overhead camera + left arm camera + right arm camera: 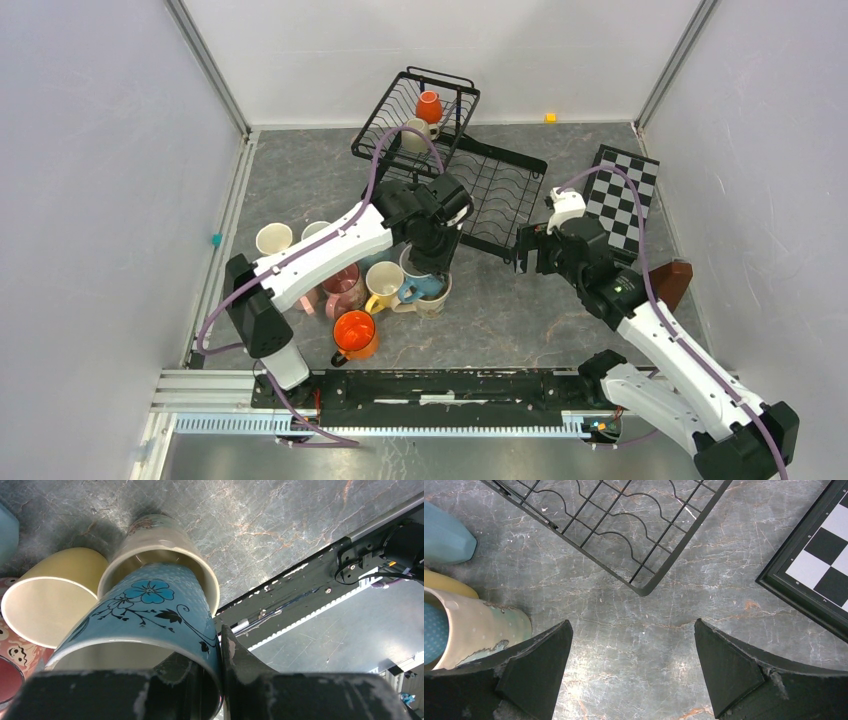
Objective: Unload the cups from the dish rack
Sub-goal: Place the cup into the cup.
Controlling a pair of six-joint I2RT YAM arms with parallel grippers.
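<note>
The blue flowered cup [150, 605] leans with its base inside the opening of the cream cup and would stay nested, so the robot's left gripper should open.
The black wire dish rack [497, 188] stands at the back. An orange cup [429, 105] and a cream cup [414, 136] sit in its raised upper basket. My left gripper [220, 645] is shut on the rim of a blue flowered cup [150, 605], one finger inside and one outside. The blue cup's base sits in the mouth of a cream cup [165, 540]. A yellow cup [55, 592] and a pink cup [12, 662] stand beside them. My right gripper [631, 630] hangs open over bare table near the rack's lower tray corner [644, 582].
More cups stand left of centre: cream [273, 238], white [316, 231], pink [345, 287], yellow [383, 284], orange [355, 331]. A checkered board [622, 195] lies at the right, with a brown object [672, 283] nearby. The arm rail [440, 385] runs along the near edge.
</note>
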